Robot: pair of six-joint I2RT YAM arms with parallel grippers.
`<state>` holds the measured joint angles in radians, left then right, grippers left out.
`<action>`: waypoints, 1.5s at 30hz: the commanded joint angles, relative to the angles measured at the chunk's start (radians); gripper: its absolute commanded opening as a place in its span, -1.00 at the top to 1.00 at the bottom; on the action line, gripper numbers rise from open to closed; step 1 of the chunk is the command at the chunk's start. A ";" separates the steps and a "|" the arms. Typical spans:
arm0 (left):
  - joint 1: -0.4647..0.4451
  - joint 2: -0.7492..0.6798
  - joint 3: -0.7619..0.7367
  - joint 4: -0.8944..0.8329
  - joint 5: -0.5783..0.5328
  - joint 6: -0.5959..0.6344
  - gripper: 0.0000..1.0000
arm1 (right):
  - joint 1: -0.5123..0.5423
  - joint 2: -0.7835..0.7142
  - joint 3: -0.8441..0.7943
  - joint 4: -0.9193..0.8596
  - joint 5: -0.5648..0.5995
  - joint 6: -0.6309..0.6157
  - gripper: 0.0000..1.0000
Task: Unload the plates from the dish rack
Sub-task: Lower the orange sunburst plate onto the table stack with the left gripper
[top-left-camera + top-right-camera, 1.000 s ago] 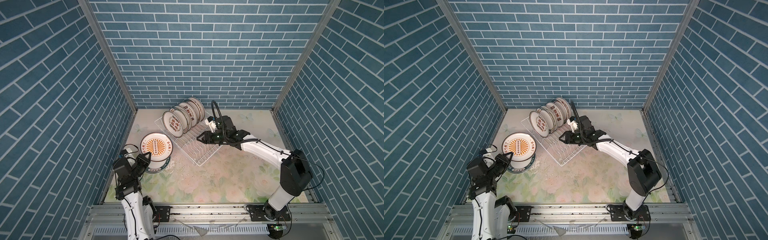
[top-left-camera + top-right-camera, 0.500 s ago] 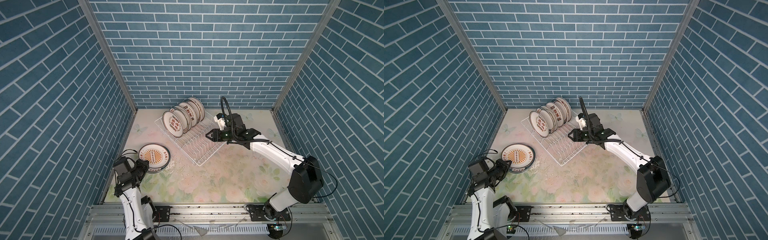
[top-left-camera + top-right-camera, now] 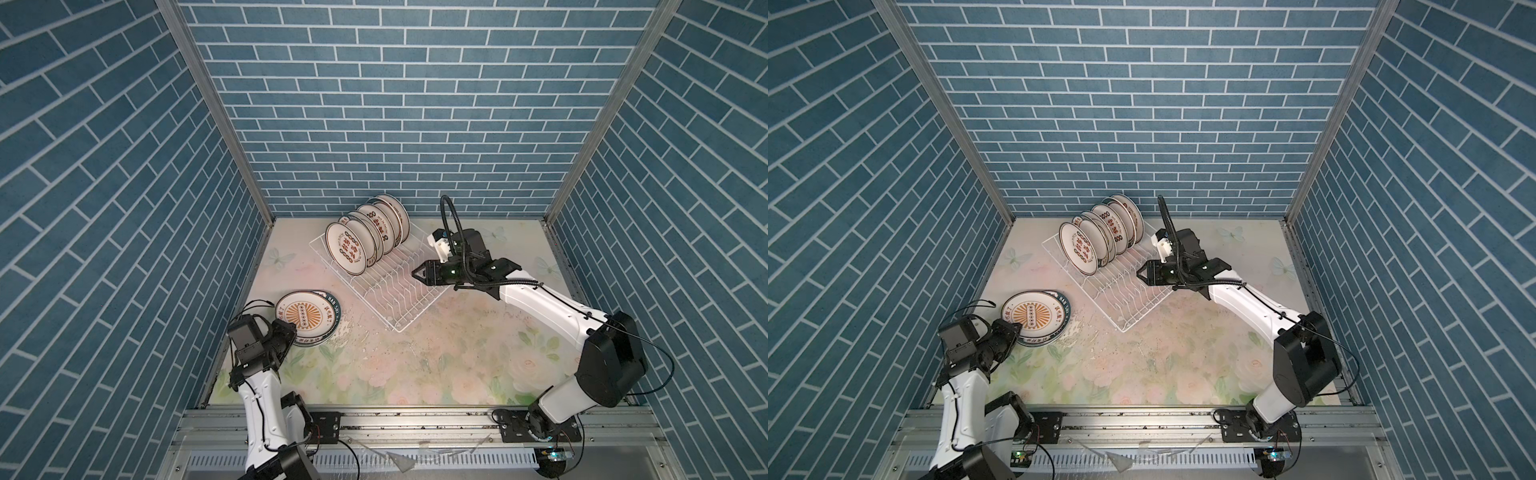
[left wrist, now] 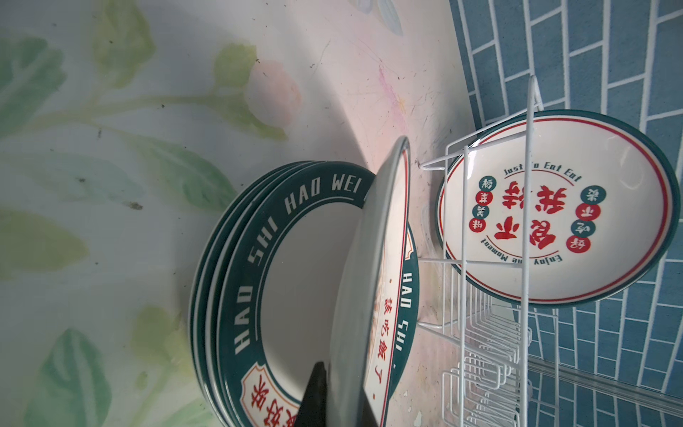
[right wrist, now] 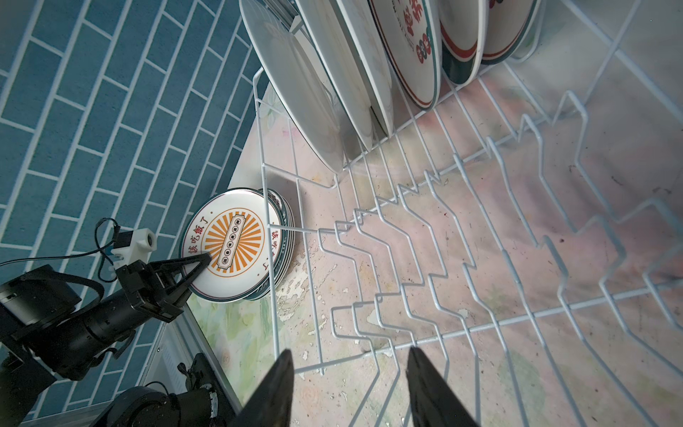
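My left gripper needs to let go of the sunburst plate now, since the sunburst plate's lower edge (image 3: 331, 320) is just inside the rim of the green-rimmed stack.
Several plates (image 3: 365, 237) stand on edge at the far end of the white wire dish rack (image 3: 399, 299); they also show in the right wrist view (image 5: 332, 74). My left gripper (image 3: 286, 332) is shut on the near rim of an orange sunburst plate (image 3: 305, 313). That plate is held tilted over a stack of green-rimmed plates (image 4: 236, 277) at the front left. In the left wrist view the held plate (image 4: 369, 277) is seen edge-on between the jaws. My right gripper (image 3: 415, 272) is open and empty, hovering at the rack's right side over bare divider wires (image 5: 443, 258).
Blue brick walls close in the floral table (image 3: 436, 365) on three sides. The stack lies close to the left wall. A metal rail (image 3: 415, 419) runs along the front edge, carrying both arm bases.
My left arm has lowered the sunburst plate toward the stack and drawn back to the front left. My right gripper has shifted a little to the right at the rack's right side, still open.
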<state>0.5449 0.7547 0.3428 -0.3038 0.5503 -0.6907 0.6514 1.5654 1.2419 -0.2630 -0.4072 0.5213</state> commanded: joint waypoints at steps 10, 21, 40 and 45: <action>0.004 0.041 -0.023 0.027 -0.030 0.034 0.19 | -0.004 0.031 -0.011 -0.019 -0.018 -0.044 0.00; 0.000 0.077 -0.017 0.032 -0.025 0.036 -0.18 | -0.004 0.058 0.002 -0.068 -0.022 -0.082 -0.01; -0.123 0.113 0.077 -0.096 -0.169 0.070 -0.99 | -0.005 0.077 0.016 -0.077 -0.037 -0.108 -0.01; -0.125 0.110 0.082 -0.107 -0.179 0.074 -0.99 | -0.005 0.083 0.041 -0.111 -0.012 -0.128 0.00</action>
<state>0.4244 0.8669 0.4095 -0.3809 0.3908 -0.6342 0.6495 1.6367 1.2442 -0.3336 -0.4248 0.4435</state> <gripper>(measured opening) 0.994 0.502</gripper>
